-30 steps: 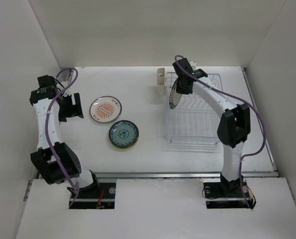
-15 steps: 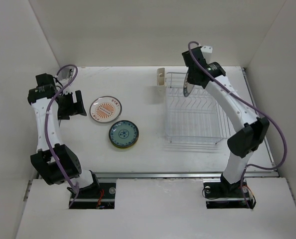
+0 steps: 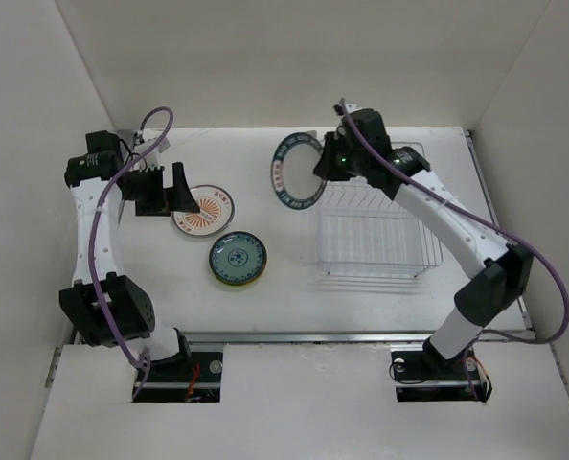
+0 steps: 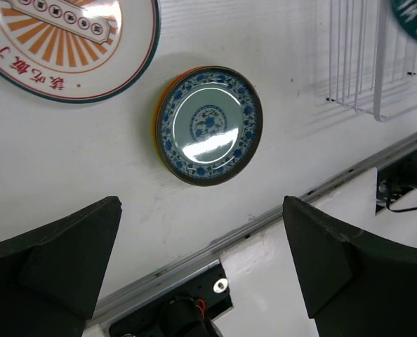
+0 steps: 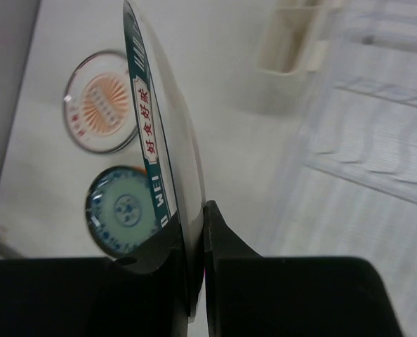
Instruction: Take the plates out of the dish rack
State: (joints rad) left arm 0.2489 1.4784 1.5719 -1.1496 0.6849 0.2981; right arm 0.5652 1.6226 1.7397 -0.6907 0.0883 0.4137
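I am not ready to close yet: tabletop is between my left gripper's fingers and the teal-rimmed plate's free edge (image 3: 277, 177) (image 4: 411, 24), so I should lower my left gripper about 3 cm and move it about 2 cm to the right first, while my right gripper brings the plate over, then close on that plate.
My right gripper (image 3: 321, 170) is shut on the rim of a white plate with a dark teal rim (image 3: 298, 171), holding it tilted in the air left of the dish rack (image 3: 375, 225). In the right wrist view that plate (image 5: 159, 140) stands edge-on between my jaws (image 5: 198, 217). A white plate with an orange centre (image 3: 206, 213) lies flat on the table. Just in front of it a teal-green patterned plate (image 3: 237, 258) rests on an orange one (image 4: 157, 116). My left gripper (image 3: 167, 195) hangs open and empty at the orange-centre plate's left edge.
No plate shows in the wire rack's (image 5: 377, 140) slots. Its cream cutlery cup (image 5: 293, 35) stands at the far left corner. White walls close in the table on three sides. A metal rail (image 3: 361, 336) runs along the near edge.
My right arm lifted the teal-rimmed plate out of the rack and swung it left, past the cup. My left gripper moved right to the orange-centre plate and opened wider.
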